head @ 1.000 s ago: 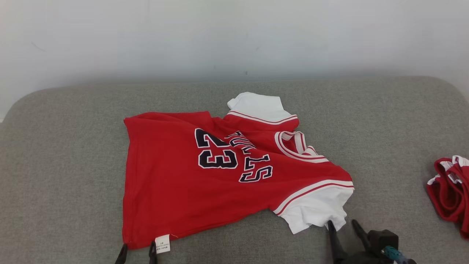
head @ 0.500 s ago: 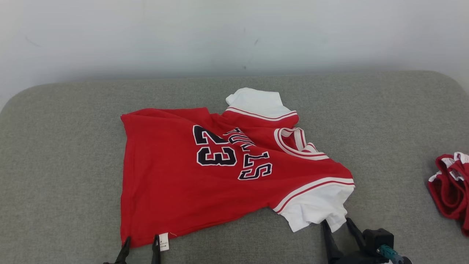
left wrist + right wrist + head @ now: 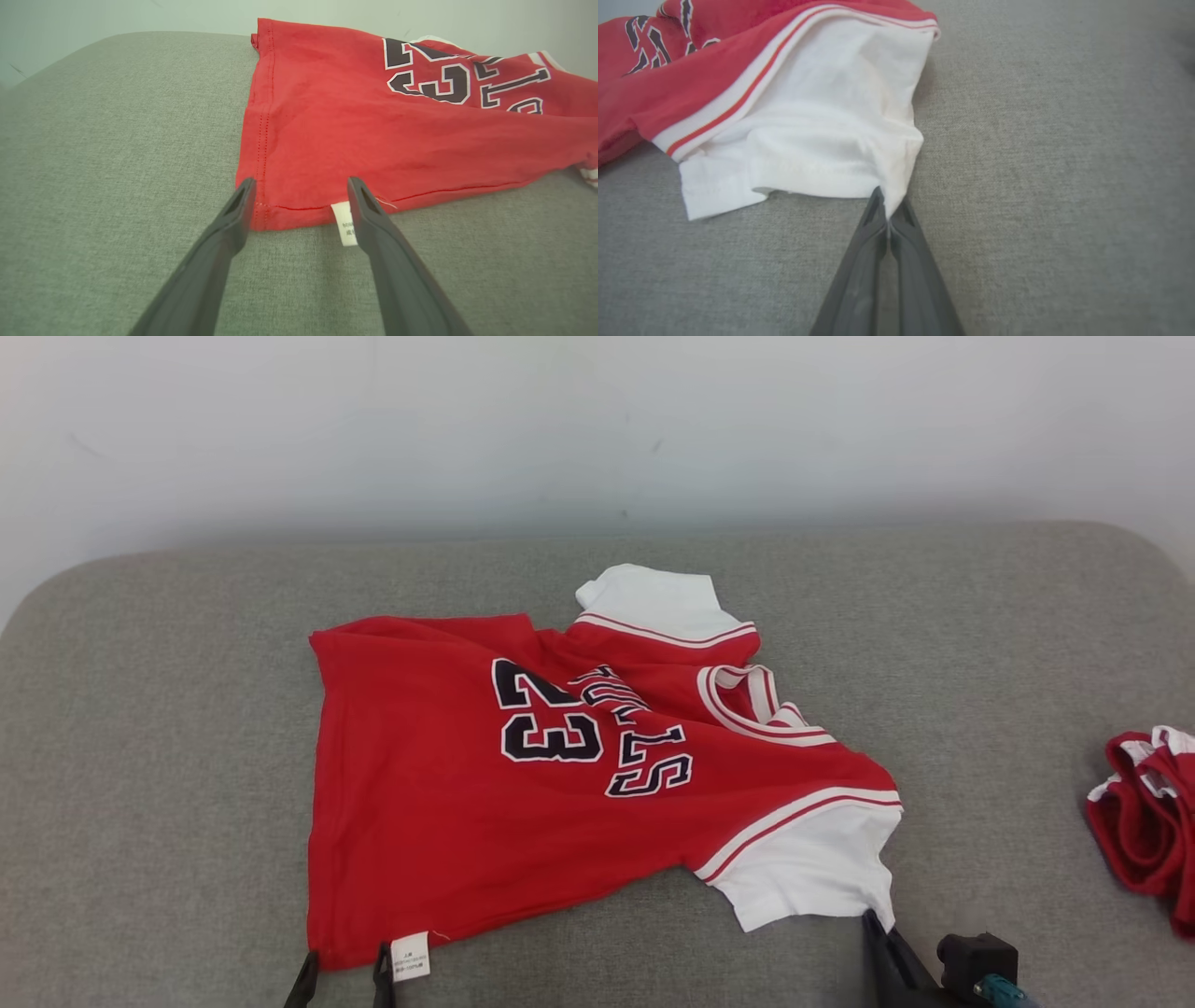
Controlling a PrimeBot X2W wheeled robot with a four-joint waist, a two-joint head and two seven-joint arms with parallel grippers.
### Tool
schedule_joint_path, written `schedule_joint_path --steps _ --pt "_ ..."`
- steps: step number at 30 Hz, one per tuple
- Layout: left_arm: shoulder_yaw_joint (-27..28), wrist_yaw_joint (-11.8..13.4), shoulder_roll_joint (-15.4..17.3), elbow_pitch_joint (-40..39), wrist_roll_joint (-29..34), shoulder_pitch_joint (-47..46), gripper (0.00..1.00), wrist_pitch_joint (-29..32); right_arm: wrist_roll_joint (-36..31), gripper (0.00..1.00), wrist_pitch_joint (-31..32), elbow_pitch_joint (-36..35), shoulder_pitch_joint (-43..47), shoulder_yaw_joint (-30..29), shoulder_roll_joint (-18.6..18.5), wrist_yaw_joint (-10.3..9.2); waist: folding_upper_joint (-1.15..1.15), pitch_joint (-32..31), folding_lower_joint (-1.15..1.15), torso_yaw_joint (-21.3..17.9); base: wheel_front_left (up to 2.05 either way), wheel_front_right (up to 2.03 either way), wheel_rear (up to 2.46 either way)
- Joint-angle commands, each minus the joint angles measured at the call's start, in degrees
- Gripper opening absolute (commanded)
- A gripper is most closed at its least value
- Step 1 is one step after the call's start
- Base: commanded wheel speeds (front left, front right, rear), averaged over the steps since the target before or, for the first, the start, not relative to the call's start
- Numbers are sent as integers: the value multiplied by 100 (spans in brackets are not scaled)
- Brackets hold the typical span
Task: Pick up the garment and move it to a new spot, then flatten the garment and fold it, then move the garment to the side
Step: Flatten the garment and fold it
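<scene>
To pick up the jersey, my left gripper will next grab its hem corner point(image 3: 326, 959), a free edge of cloth while the rest lies flat.
The garment point(image 3: 523, 784) is a red jersey with white sleeves and a dark "23", spread rumpled on the grey cushion point(image 3: 140, 756). My left gripper point(image 3: 342, 969) stands open at the jersey's near hem corner point(image 3: 299, 205), one finger at each side of that corner, beside the white label point(image 3: 344, 224). My right gripper point(image 3: 879, 933) is shut on the lower corner of the near white sleeve point(image 3: 817, 130); the pinched tip of cloth rises between its fingertips point(image 3: 889, 207).
A second red and white garment point(image 3: 1144, 821) lies bunched at the cushion's right edge. A pale wall point(image 3: 597, 429) stands behind the cushion. Bare grey cushion lies left of the jersey and in front of it.
The right gripper, open a second ago at the sleeve's corner, has closed on that corner. The left gripper has stayed open at the hem. The head camera shifted slightly.
</scene>
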Motion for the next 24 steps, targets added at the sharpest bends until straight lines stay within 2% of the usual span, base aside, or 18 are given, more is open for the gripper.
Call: schedule_joint_path --steps 1,10,17,24 --pt "7 12 -4 -1 -29 82 100 -19 -81 0 7 -18 97 -54 5 -15 0 -57 0 -74 0 0 0" --pt "-8 91 -4 93 -328 31 100 -19 -516 0 6 -280 333 -401 1 -15 0 -26 0 -315 0 0 0" --pt "131 348 -3 288 -593 6 100 -19 -770 0 7 -281 325 -613 -79 -15 0 67 0 -442 0 0 0" --pt "290 434 -5 408 -808 -99 100 -19 -837 0 7 -261 207 -640 -74 -15 0 136 0 -503 0 0 0"
